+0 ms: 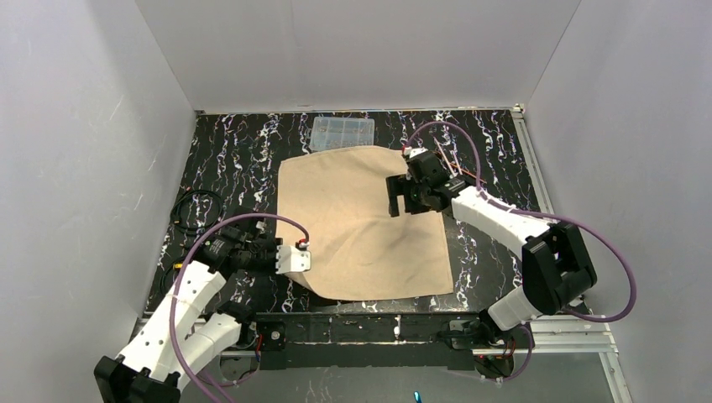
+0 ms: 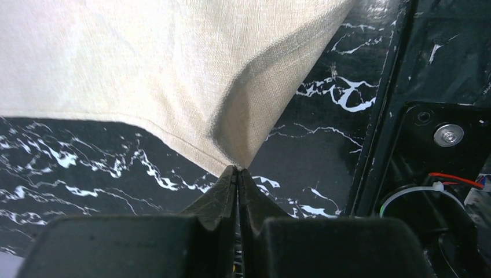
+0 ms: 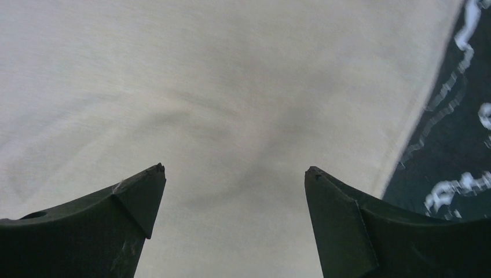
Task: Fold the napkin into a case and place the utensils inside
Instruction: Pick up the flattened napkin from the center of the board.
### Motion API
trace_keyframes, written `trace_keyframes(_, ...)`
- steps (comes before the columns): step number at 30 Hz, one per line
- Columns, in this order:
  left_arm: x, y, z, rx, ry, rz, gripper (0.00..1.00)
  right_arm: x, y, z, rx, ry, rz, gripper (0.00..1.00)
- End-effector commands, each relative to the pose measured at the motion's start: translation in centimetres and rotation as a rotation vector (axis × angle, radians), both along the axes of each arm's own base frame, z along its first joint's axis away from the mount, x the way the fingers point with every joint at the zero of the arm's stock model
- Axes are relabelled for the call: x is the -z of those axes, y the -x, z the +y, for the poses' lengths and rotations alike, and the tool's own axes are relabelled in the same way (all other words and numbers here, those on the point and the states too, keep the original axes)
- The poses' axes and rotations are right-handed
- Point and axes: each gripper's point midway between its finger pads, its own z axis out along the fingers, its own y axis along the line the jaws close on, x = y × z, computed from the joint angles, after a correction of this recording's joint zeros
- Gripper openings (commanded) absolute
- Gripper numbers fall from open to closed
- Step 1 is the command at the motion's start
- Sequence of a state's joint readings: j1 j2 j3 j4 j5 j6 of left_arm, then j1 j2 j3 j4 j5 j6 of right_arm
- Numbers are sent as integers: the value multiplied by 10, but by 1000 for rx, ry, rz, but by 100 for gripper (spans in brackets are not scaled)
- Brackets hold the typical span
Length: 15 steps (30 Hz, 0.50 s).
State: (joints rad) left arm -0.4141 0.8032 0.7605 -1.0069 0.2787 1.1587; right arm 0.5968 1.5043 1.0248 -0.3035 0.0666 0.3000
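Observation:
Next, my right gripper pinches the napkin's free near corner [image 1: 449, 290], opposite my left gripper's corner, to fold the near edge of the napkin over.
The beige napkin [image 1: 361, 222] lies spread open on the black marbled table, with a few soft creases. My left gripper [image 1: 309, 262] is shut on the napkin's near-left corner; in the left wrist view the closed fingertips [image 2: 238, 169] pinch the cloth [image 2: 173, 63], which lifts into a small fold there. My right gripper [image 1: 399, 201] is open and empty just above the napkin's far-right part; the right wrist view shows its gap [image 3: 234, 171] over plain cloth [image 3: 231, 87]. Thin copper utensils [image 1: 460, 174] lie on the table behind the right wrist, mostly hidden by it.
A clear plastic compartment box [image 1: 342, 133] sits past the napkin's far edge. A black cable coil [image 1: 197, 208] lies at the left. White walls enclose the table on three sides. A black metal rail [image 2: 405, 116] runs along the near edge.

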Motion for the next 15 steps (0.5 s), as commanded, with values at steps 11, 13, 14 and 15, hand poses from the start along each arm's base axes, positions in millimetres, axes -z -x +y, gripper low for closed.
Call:
trace_keyframes(11, 30, -11, 42, -243, -84, 55, 0, 31, 109, -96, 429, 116, 385, 99)
trace_keyframes(13, 29, -13, 40, -250, -70, 68, 0, 36, 121, -98, 437, 111, 421, 99)
trace_keyframes(14, 28, -13, 37, -249, -57, 72, 0, 36, 127, -101, 442, 107, 428, 99)
trace_keyframes(15, 26, -13, 35, -245, -42, 69, 0, 34, 133, -102, 441, 95, 430, 99)
